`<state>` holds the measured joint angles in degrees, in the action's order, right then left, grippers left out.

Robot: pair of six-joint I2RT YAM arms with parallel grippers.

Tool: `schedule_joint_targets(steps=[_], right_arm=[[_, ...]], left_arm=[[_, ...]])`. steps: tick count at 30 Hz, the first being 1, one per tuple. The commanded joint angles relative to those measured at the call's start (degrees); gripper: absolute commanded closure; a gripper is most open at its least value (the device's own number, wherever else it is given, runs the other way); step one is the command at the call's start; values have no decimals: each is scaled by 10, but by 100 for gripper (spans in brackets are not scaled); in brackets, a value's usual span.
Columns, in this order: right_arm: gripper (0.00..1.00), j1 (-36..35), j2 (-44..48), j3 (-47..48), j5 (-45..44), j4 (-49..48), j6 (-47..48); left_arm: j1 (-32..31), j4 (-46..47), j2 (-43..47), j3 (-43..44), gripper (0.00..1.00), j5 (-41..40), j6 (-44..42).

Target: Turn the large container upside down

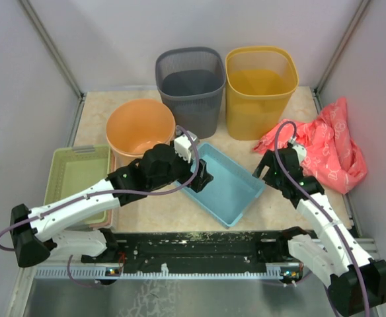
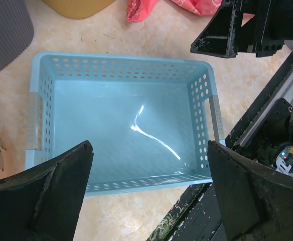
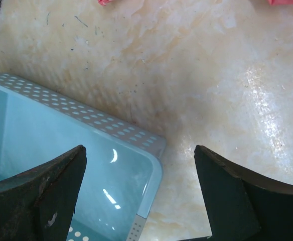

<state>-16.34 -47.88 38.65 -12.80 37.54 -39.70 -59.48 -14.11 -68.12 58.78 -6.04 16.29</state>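
My right gripper next needs to grab the light blue basket by a long side's rim (image 1: 244, 168) (image 3: 104, 132), fingers straddling the wall, to tip the basket upside down.
A light blue perforated basket (image 1: 226, 183) sits upright and empty in the middle of the table, turned at an angle. My left gripper (image 1: 203, 178) hovers open over the basket's left end; in the left wrist view (image 2: 149, 150) its fingers straddle the basket's interior (image 2: 121, 125) from above without touching. My right gripper (image 1: 267, 169) is open just off the basket's right corner; in the right wrist view (image 3: 139, 153) its fingers span that corner (image 3: 151, 150) and bare table. Neither gripper holds anything.
At the back stand an orange round tub (image 1: 140, 125), a dark grey mesh bin (image 1: 190, 86) and a yellow bin (image 1: 260, 86). A green tray (image 1: 77, 173) lies on the left. A red patterned bag (image 1: 328, 145) lies at the right. A black rail (image 1: 199, 247) runs along the near edge.
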Motion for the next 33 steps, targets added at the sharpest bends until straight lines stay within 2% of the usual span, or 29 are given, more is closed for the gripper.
schedule_joint_targets(steps=[1,7,13,16,21,28,33], right_arm=[[12,3,6,16,-17,-12,-7],[12,3,17,13,24,-62,22],[12,-9,25,5,162,-136,70],[12,-75,22,15,140,-144,86],[12,-183,-6,32,106,-140,93],[13,-335,-47,26,66,-149,93],[18,-427,-115,41,37,-147,105]], left_arm=[[1,28,15,-3,1,-23,-1],[1,10,11,-8,1,-46,11],[9,-58,14,10,1,-95,40],[45,-94,28,8,1,-87,46],[136,-100,50,-18,1,0,57],[195,-123,31,-14,1,-8,45],[240,-124,15,-8,1,-14,33]])
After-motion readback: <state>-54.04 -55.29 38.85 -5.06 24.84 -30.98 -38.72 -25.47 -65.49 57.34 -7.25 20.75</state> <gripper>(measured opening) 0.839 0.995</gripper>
